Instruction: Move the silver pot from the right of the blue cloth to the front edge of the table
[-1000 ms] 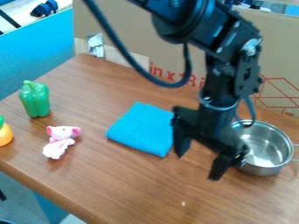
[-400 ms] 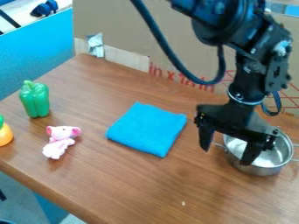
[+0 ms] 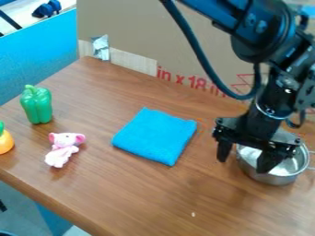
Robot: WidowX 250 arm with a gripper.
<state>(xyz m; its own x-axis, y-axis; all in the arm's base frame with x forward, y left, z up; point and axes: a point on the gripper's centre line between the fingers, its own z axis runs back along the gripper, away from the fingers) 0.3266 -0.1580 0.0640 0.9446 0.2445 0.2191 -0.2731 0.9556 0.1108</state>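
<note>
I should grab the metal pot (image 3: 277,179) by its rim next, then shift it across the wooden table.
The black gripper (image 3: 242,162) hangs at the right over the metal pot (image 3: 277,179), its two fingers spread with nothing between them but the pot's near-left rim behind. One finger is left of the pot, the other in front of its opening. Part of the pot is hidden by the gripper. To the gripper's left, a folded blue cloth (image 3: 155,136) lies flat on the wooden table.
A green bell pepper (image 3: 37,105) stands at the left, with a pink toy animal (image 3: 61,149) lying near it. An orange toy (image 3: 5,140) is cut by the left edge. A cardboard panel (image 3: 135,27) stands along the table's back edge.
The gripper has moved right, from beside the cloth to the pot, uncovering the cloth's right corner. Cloth, pot and toys look unmoved.
</note>
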